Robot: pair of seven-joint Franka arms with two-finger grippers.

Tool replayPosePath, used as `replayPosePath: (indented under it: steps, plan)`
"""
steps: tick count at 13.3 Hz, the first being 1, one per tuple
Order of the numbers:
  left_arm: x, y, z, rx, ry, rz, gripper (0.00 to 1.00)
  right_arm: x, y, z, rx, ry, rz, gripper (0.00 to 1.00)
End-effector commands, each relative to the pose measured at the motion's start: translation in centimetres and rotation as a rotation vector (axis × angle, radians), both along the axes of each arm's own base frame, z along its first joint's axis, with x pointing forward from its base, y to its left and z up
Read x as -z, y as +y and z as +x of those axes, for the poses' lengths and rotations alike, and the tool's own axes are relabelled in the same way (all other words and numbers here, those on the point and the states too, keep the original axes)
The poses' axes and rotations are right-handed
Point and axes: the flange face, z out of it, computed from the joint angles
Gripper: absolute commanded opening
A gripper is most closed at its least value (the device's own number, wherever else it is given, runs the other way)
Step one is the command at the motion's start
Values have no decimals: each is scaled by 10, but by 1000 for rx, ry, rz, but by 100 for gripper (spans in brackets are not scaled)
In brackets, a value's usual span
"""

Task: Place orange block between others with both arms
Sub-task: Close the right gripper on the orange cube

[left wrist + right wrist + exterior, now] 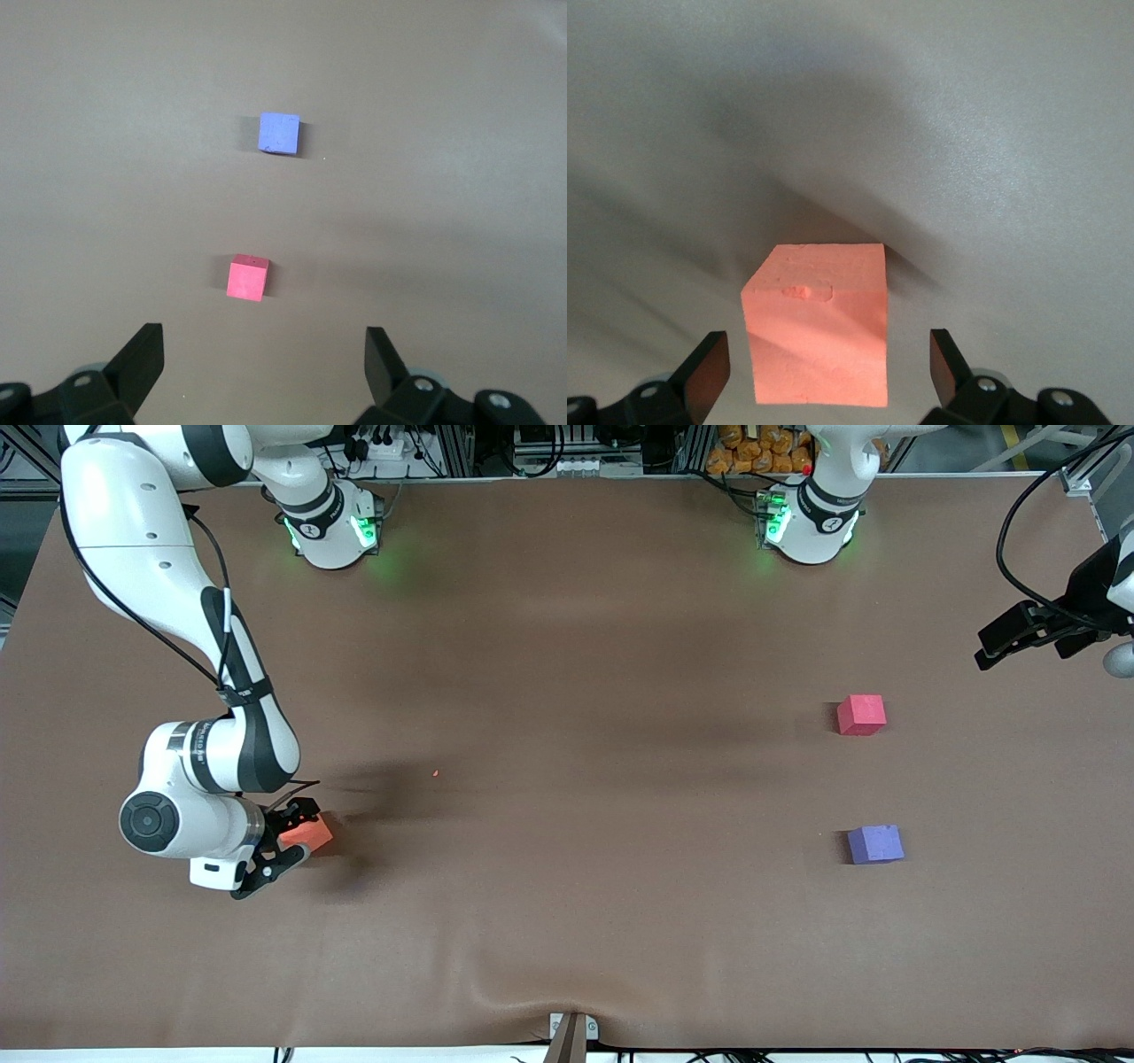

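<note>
My right gripper's fingers stop short of the orange block (312,832), so it is too early to close. The gripper first moves toward the block, then closes.
The orange block (312,832) lies on the brown table toward the right arm's end. My right gripper (297,834) is above it, open, not yet down around it. In the right wrist view the orange block (818,323) sits between the black fingers (709,363) with a gap on both sides of my right gripper (828,356). The red-pink cube (861,715) and the purple-blue cube (875,844) rest toward the left arm's end, the purple-blue one nearer the front camera. My left gripper (997,642) hangs open and empty, in the air near the table's edge. The left wrist view shows my left gripper (264,363), the red-pink cube (246,278) and the purple-blue cube (279,133).
Brown cloth covers the table (567,691), with a wrinkle near its front edge (532,974). A small metal bracket (572,1032) sits at the middle of that edge. The two green-lit arm bases (332,527) stand along the edge farthest from the front camera.
</note>
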Motion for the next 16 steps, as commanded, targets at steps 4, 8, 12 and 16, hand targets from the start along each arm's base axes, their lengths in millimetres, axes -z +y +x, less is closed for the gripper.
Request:
replayPosePath:
  steps: [4, 8, 12, 16]
  plan:
    - [0, 2, 1, 16, -7, -12, 100, 24, -2, -5, -13, 21, 9, 100]
    - [0, 1, 2, 19, -7, -12, 100, 30, -4, -7, -4, 32, 11, 71]
    - [2, 1, 2, 17, -4, -12, 100, 17, 7, -3, 74, 13, 109, 45]
    - [2, 1, 1, 19, -4, -12, 100, -45, 106, 2, 127, -71, 134, 41]
